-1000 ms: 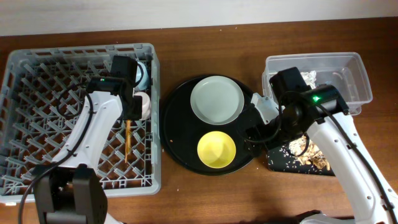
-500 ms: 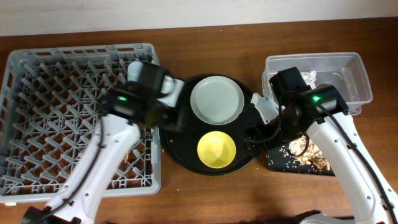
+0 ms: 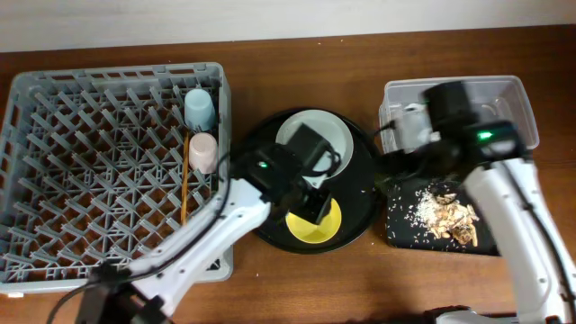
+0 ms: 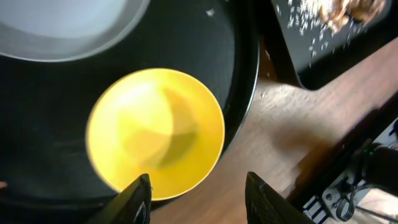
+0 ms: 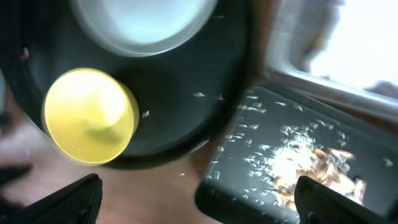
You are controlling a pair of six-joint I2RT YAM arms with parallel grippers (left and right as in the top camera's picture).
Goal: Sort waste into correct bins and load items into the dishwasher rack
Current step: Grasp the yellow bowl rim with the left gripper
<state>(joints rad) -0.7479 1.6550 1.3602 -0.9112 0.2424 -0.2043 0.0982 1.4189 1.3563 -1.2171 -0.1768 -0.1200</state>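
Note:
I should next grab the bowl's rim with my left gripper, one finger inside and one outside, to tip the yellow bowl (image 3: 317,227) on edge into the dishwasher rack.
The grey dishwasher rack (image 3: 99,180) holds the light-blue cup (image 3: 199,109), the pink cup (image 3: 203,152) and the chopsticks (image 3: 184,184) near its right edge. The grey-green plate (image 3: 335,135) and yellow bowl (image 3: 317,227) sit on the round black tray (image 3: 360,193). My left gripper (image 3: 310,196) hovers open and empty over the bowl (image 4: 155,134). My right gripper (image 3: 407,139), open and empty, is by the left end of the clear tub (image 3: 508,99). Food scraps (image 3: 445,214) lie in the black rectangular tray (image 3: 409,236). The napkin is partly visible in the clear tub, and the wrapper is not visible.
The right wrist view shows the bowl (image 5: 90,115), the plate (image 5: 146,22), the rectangular tray (image 5: 249,186) with scraps (image 5: 311,162) and bare wood between the two trays. White crumbs are scattered on the round tray (image 5: 205,118). The wall runs along the table's far edge.
My left arm has swung right from the rack to above the yellow bowl, leaving the cups in the rack. My right arm has moved back from the round tray toward the tub.

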